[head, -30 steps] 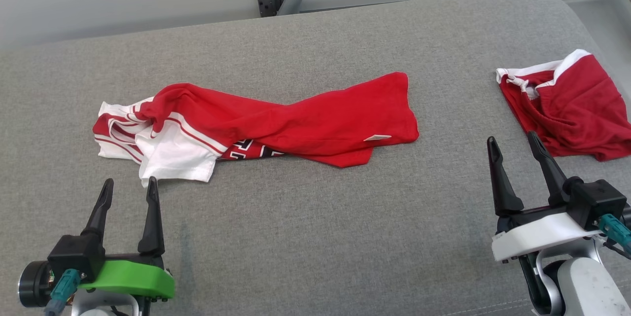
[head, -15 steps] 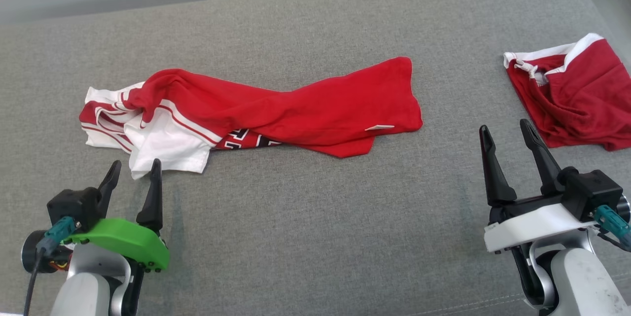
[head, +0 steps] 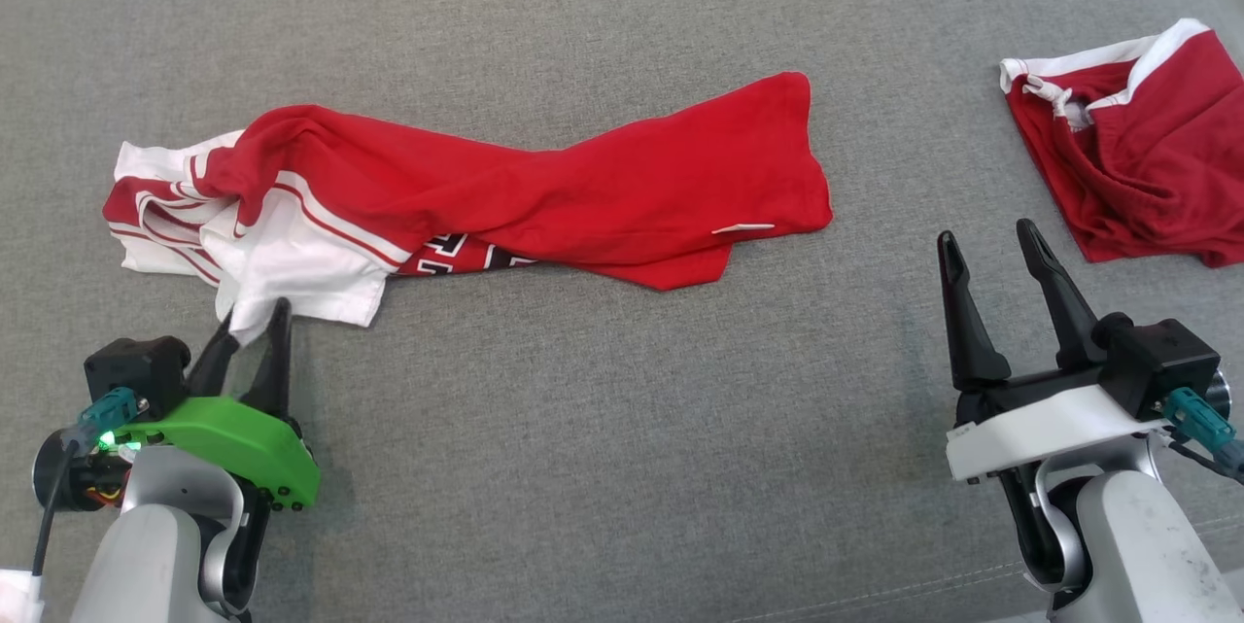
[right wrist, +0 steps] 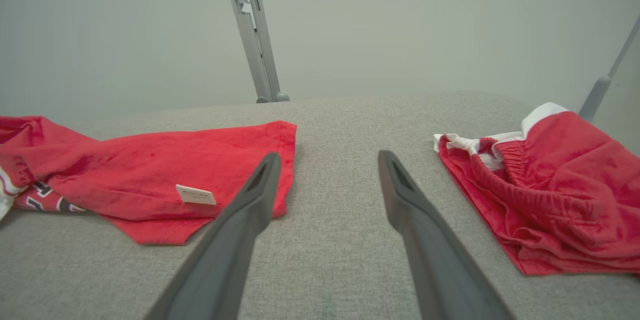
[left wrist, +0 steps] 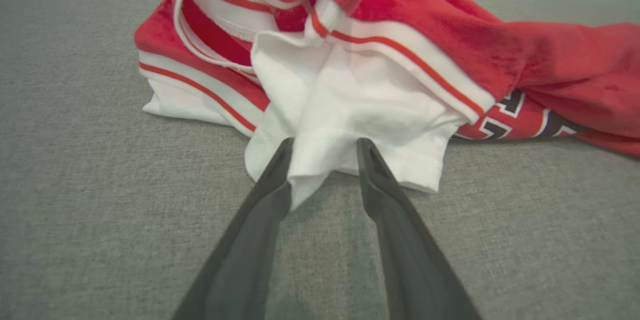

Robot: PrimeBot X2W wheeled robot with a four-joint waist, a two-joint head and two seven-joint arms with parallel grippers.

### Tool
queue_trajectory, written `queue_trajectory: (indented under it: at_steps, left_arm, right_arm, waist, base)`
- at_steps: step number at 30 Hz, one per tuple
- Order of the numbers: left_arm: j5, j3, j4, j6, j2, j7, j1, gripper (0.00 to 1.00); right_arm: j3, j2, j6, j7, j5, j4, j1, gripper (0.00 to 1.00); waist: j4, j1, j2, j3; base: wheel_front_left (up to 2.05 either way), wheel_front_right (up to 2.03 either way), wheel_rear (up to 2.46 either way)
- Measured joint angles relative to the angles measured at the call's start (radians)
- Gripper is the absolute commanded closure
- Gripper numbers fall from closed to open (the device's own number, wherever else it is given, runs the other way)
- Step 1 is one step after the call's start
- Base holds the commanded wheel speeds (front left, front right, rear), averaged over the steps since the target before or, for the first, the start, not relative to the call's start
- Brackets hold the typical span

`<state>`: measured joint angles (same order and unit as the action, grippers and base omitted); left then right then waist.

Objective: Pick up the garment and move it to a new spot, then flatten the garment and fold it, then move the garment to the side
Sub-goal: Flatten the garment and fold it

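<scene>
I should move and flatten the garment (head: 544,205) next, so my right gripper should take hold of it by its red hem corner (head: 805,215).
The garment (head: 544,205) is a red shirt with white, red-striped sleeves, lying twisted in a long bundle across the grey cushion (head: 622,429). Its white sleeve hem (left wrist: 350,125) points toward me at the left end. My left gripper (head: 255,312) sits at that hem. In the left wrist view a corner of white cloth lies between the left gripper's (left wrist: 325,148) fingers, which still stand apart. My right gripper (head: 984,234) hovers open and empty over bare cushion at the right. In the right wrist view, the right gripper (right wrist: 328,155) is just to the right of the shirt's red bottom hem (right wrist: 280,170).
A second red garment with a white waistband (head: 1137,156) lies crumpled at the far right, also seen as red shorts (right wrist: 545,185). A metal post (right wrist: 252,30) rises behind the cushion's far edge. Bare grey cushion spreads in front of the shirt.
The head camera has tilted down. My left gripper has moved forward onto the white sleeve's corner and its fingers have narrowed around it. The right gripper has kept its place.
</scene>
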<state>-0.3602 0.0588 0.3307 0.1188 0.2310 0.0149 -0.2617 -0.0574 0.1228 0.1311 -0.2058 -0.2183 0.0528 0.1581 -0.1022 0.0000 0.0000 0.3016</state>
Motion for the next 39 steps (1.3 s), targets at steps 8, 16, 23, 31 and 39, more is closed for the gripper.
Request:
queue_trajectory:
  at_steps: [8,16,23,31,39]
  left_arm:
    - [0.006,0.025,-0.048,0.000,0.004,-0.022,-0.001,1.00]
    - [0.025,0.055,-0.094,-0.005,-0.001,-0.022,-0.031,1.00]
    - [0.031,0.076,-0.110,-0.006,-0.013,-0.040,-0.047,1.00]
    - [0.038,0.074,-0.217,-0.024,-0.007,-0.080,-0.035,1.00]
    - [0.028,0.053,-0.433,-0.034,0.025,-0.050,-0.035,1.00]
  right_arm:
    - [-0.048,0.019,0.000,0.012,-0.033,0.092,0.055,0.00]
    - [-0.143,0.037,0.000,-0.009,-0.087,0.288,0.205,0.00]
    - [-0.208,0.053,0.000,-0.031,-0.135,0.438,0.304,0.51]
    - [-0.243,0.101,0.000,-0.053,-0.182,0.392,0.327,1.00]
    - [-0.146,0.155,0.000,-0.027,-0.197,0.152,0.292,1.00]
  waist:
    - [0.018,0.0000,0.0000,0.022]
    - [0.048,0.0000,0.0000,0.075]
    - [0.084,0.0000,0.0000,0.114]
    - [0.090,0.0000,0.0000,0.111]
    - [0.083,0.0000,0.0000,0.072]
  base:
    - [0.00,0.00,0.00]
    - [0.00,0.00,0.00]
    - [0.00,0.00,0.00]
    - [0.00,0.00,0.00]
    - [0.00,0.00,0.00]
